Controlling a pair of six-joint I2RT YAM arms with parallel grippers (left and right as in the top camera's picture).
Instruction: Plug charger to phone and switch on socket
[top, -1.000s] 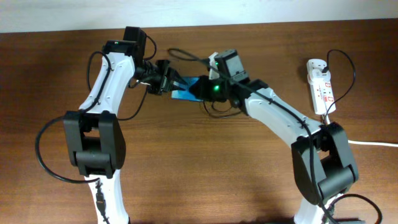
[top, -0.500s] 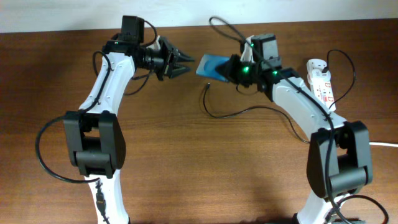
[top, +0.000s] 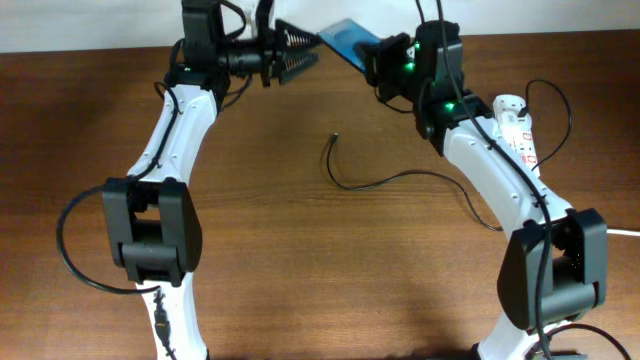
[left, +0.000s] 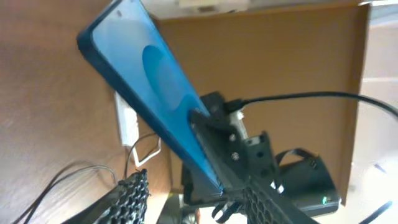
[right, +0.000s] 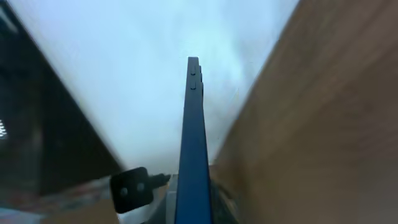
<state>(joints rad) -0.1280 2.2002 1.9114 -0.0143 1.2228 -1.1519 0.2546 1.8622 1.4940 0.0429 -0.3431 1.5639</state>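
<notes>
I should turn my left gripper and move it about 4 cm toward the phone before closing on the phone, because the phone's long edge (top: 341, 54) (left: 134, 107) is at an angle to the open fingers.
The phone (top: 342, 38), blue screen tilted, is held up over the table's far edge with my right gripper (top: 372, 52) shut on its right end. In the left wrist view the phone (left: 140, 78) slants across the frame, clamped low down by the right gripper (left: 219, 134). It shows edge-on in the right wrist view (right: 194, 143). My left gripper (top: 312, 50) stands open and empty just left of the phone, its fingers (left: 134, 196) wide apart. The charger (top: 385, 180) lies loose on the table, plug tip (top: 333, 136) free. The socket (top: 517, 135) lies at the right.
A thin black cable (top: 557, 110) loops from the socket's far end. A thick white cord (top: 620, 232) leaves at the right edge. The wooden table (top: 300, 270) ends at a pale wall strip behind both grippers.
Both arms have lifted towards the far edge. The right gripper carried the phone up and right. The left gripper opened and drew apart from it; the charger's tip lies on the table.
</notes>
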